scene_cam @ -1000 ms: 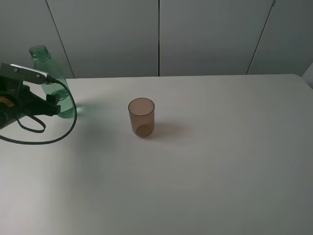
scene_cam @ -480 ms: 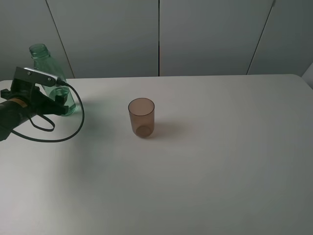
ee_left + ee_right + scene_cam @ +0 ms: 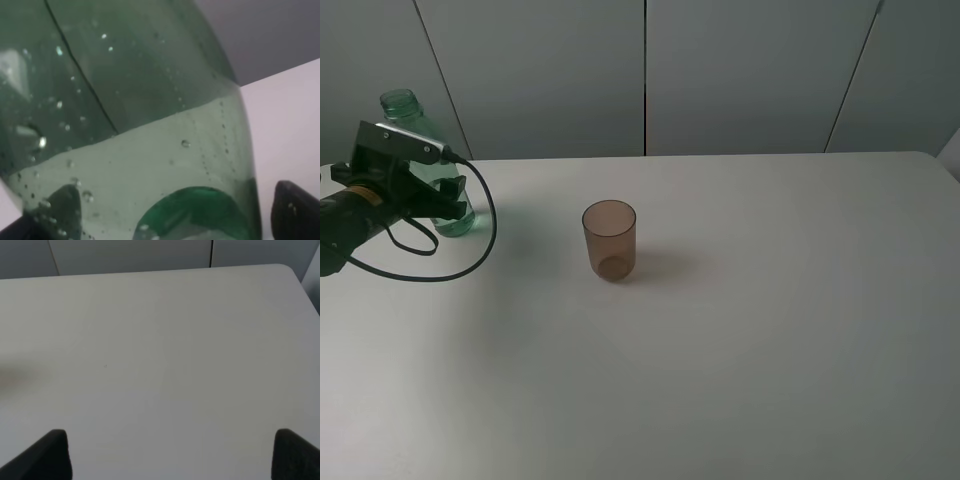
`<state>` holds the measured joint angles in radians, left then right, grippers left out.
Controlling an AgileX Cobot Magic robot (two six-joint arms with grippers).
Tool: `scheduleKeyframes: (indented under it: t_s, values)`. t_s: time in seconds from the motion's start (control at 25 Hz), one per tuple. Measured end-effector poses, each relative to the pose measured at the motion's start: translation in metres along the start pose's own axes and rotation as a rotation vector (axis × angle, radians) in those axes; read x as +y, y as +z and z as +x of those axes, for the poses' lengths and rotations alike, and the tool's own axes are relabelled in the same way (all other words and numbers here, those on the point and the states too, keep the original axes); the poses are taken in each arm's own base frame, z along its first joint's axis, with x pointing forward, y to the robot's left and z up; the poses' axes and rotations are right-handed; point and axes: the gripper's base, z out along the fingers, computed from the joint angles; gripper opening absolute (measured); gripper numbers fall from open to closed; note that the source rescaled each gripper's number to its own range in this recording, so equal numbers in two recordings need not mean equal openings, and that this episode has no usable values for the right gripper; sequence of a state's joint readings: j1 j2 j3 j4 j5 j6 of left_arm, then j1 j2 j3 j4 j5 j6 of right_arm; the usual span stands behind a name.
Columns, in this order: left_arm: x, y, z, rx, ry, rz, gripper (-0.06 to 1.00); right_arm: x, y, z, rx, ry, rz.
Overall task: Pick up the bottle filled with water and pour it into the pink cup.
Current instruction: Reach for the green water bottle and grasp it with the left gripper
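The green bottle's opening (image 3: 399, 100) has to stay free to pour into the pink cup, so I should grab the bottle by its lower body with my left gripper.
The green bottle (image 3: 402, 108) stands upright at the table's far left, partly filled with water. My left gripper (image 3: 444, 203) is open, with its jaws on either side of the bottle's lower body. In the left wrist view the bottle (image 3: 150, 125) fills the frame between the two dark fingertips (image 3: 56, 210) of the left gripper (image 3: 175, 212); the other fingertip stands a little off the bottle's wall. The pink cup (image 3: 609, 240) stands upright near the table's middle, to the right of the bottle. My right gripper (image 3: 172, 455) is open over bare table and does not show in the exterior high view.
A black cable (image 3: 470, 262) loops from the left arm over the white table (image 3: 740, 330). Grey wall panels (image 3: 740, 70) rise behind the table's far edge.
The left arm has moved away from the table's front edge and in toward the bottle, so its jaws now straddle the bottle's lower body. Bottle and cup stay put.
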<state>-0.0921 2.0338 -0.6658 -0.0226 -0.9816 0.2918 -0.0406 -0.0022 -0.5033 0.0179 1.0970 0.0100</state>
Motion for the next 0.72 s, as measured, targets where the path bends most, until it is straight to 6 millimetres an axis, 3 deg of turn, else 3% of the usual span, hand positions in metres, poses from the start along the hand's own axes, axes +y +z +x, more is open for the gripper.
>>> scheduleKeyframes:
  t_s: [0.36,0.72]
  values:
    - [-0.004,0.018,0.013,0.005,0.002,0.004,1.00,0.000,0.000,0.000,0.000,0.000,0.000]
    - [-0.005,0.026,0.009,-0.020,-0.010,0.014,1.00,0.000,0.000,0.000,0.000,0.000,0.000]
